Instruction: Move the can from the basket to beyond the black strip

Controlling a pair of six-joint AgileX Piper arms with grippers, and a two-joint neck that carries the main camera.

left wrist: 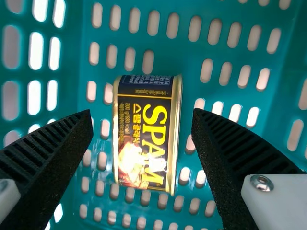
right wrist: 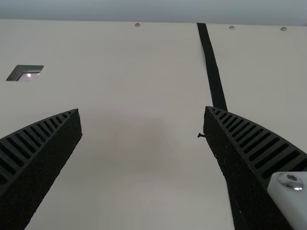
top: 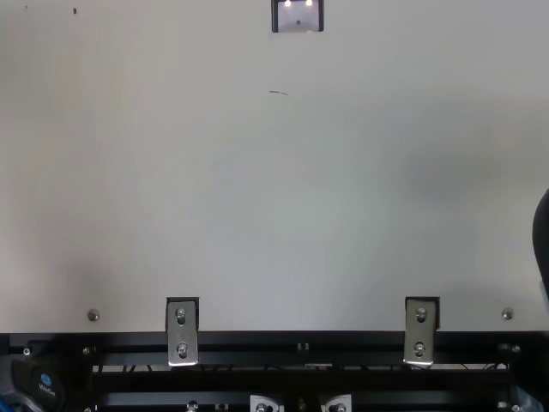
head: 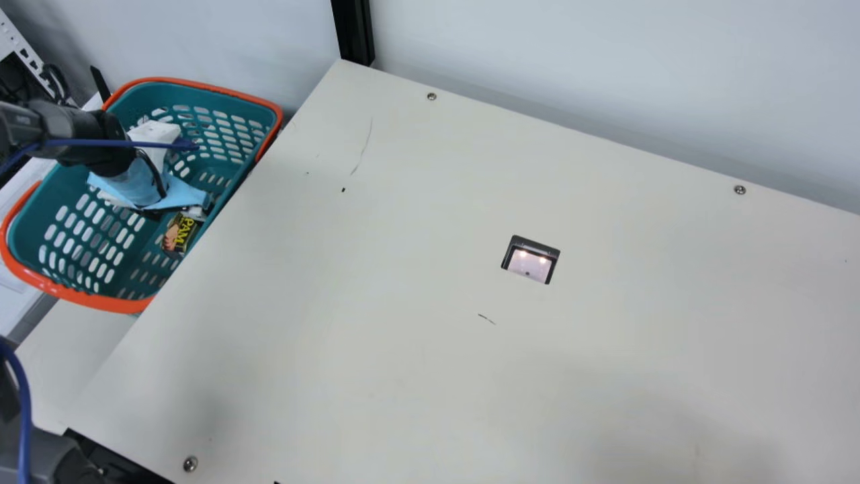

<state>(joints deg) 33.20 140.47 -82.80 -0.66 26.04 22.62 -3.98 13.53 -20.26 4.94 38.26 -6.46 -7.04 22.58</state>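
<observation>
My left gripper will carry the can from the basket (head: pixel 89 238) to the open table, short of the black strip. It will next grab the can (head: pixel 180 233) by its gold-rimmed ends for that.
The teal basket with an orange rim (head: pixel 87 299) is at the left in the main view, and my left gripper (head: pixel 171 193) is down inside it. A yellow and black can (head: pixel 180 233) lies on the basket's floor near the gripper. In the left wrist view my left gripper (left wrist: pixel 142 114) is open, with the can (left wrist: pixel 147 136) seen between its two fingers, a gap on either side. My right gripper (right wrist: pixel 143 111) stands open with nothing between its fingers in the right wrist view, where the black strip (right wrist: pixel 212 67) runs across the table, partly behind one finger.
The cream table (head: pixel 403 376) has a small square cutout (head: pixel 531 259) near its middle. A black post (head: pixel 353 33) rises at its far corner against the pale wall. Metal brackets (top: pixel 182 333) sit on the rail along the table's near edge.
</observation>
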